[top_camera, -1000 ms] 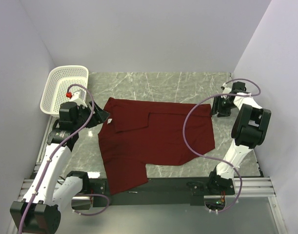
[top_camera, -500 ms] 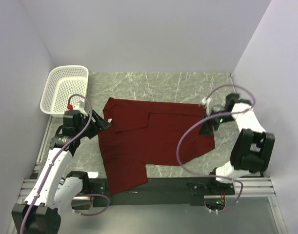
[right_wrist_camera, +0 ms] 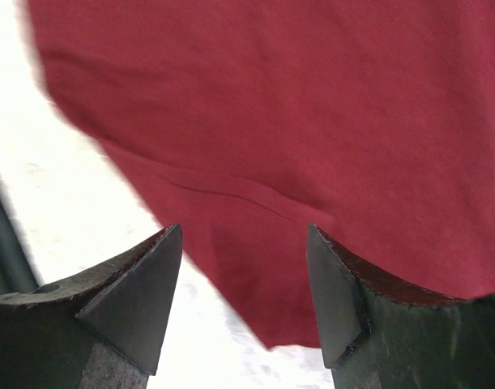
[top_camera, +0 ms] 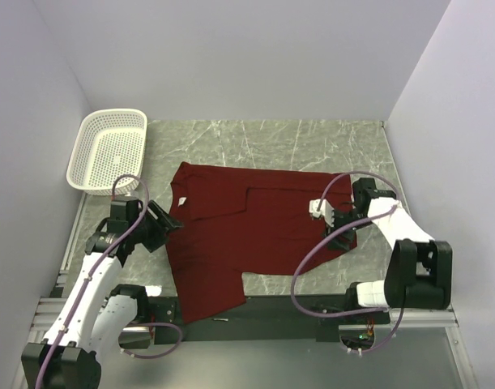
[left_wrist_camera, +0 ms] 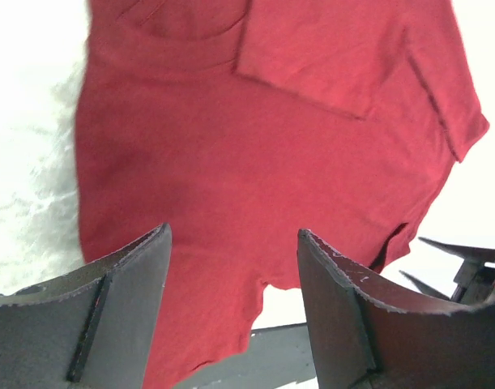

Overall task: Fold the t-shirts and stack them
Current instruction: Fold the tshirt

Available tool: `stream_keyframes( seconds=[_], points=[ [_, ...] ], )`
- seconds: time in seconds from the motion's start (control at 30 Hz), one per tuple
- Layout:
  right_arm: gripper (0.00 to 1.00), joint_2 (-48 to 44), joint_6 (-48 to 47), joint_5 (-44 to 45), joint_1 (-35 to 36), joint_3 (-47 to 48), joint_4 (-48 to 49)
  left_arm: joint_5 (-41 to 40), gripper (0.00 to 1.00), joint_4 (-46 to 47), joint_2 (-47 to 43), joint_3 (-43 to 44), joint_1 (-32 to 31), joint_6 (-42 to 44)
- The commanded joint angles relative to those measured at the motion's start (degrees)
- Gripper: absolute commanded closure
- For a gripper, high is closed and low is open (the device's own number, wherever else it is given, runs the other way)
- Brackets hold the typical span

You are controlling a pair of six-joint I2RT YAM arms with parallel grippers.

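Observation:
My right gripper should first move about 4 cm outward and about 1 cm down and then close on the shirt's edge, because its open fingers are still short of the spot where they should grip it.
One dark red t-shirt (top_camera: 255, 227) lies spread on the marble table, a sleeve folded onto its chest, its lower left part hanging over the front edge. My left gripper (top_camera: 168, 224) is open and empty at the shirt's left edge; the left wrist view shows the shirt (left_wrist_camera: 255, 154) beyond its open fingers (left_wrist_camera: 125, 308). My right gripper (top_camera: 338, 229) is open and empty above the shirt's right lower corner; the right wrist view shows that corner (right_wrist_camera: 312, 186) between the fingers (right_wrist_camera: 344, 292).
A white perforated basket (top_camera: 109, 147) stands at the back left corner. Grey walls close in the table on three sides. The dark rail (top_camera: 271, 312) with the arm bases runs along the front edge.
Both arms have swung forward, the right one also inward. The left gripper moved down along the shirt's left edge. The right gripper moved from the back right onto the shirt's right side.

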Motion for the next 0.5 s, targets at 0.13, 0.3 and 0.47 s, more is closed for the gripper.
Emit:
stream_keyframes(
  seconds=[0.13,0.3,0.47],
  points=[
    [0.31,5.77,-6.2,1.74,-1.76,3.08,6.29,-1.02,0.31,-3.04,0.4,-0.43,0.09,-1.87],
    [0.31,9.37,-8.22,0.42,-1.67,6.24,4.8,-0.58,0.31,-2.6,-0.48,-1.13,0.09,-2.13],
    [0.32,13.59,-10.68,1.56,-1.32,7.65,3.39,0.21,0.31,-2.52,-0.57,-1.74,0.09,-2.39]
  ],
)
